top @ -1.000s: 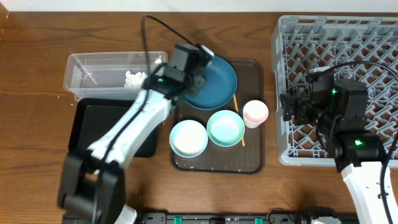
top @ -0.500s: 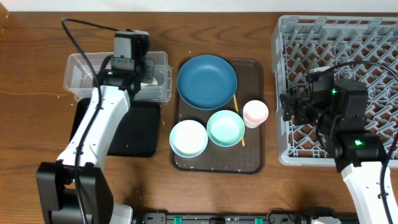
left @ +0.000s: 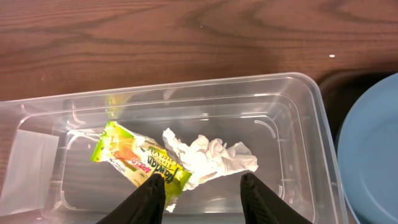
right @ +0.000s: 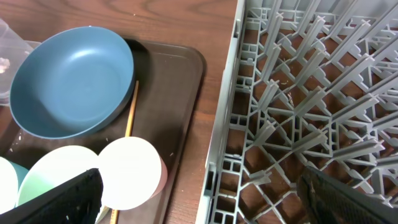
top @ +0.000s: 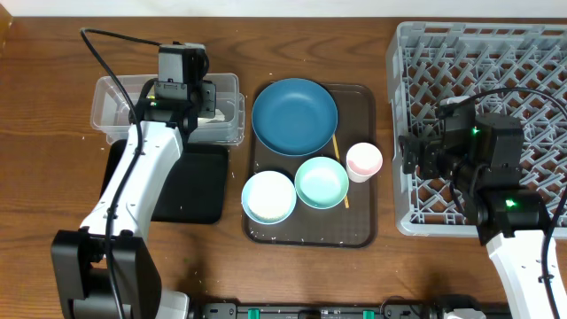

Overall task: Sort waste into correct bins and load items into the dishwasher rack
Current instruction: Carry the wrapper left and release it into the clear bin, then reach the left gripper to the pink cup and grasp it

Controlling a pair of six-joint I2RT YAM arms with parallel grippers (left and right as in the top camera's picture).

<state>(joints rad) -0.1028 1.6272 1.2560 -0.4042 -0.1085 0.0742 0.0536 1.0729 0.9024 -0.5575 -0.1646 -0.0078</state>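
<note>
The cup's body should stay free to hand over to the robot's right gripper, so the left gripper should grab the cup by its rim next.
My left gripper is open and empty, hovering above the clear tub. The yellow-green wrapper and crumpled tissue lie on the tub's floor just past my fingertips. In the overhead view the left gripper covers the tub's right half. The blue dish, white bowl, mint bowl, cup and wooden stick sit on the brown tray. My right gripper is wide open and empty over the left edge of the grey rack.
The black tray lies in front of the tub, under my left arm. A strip of bare wood separates the brown tray from the rack. The cup is close to my right gripper's left finger.
My left arm swung left from over the blue dish to above the clear tub, then settled there. The right arm has not moved.
</note>
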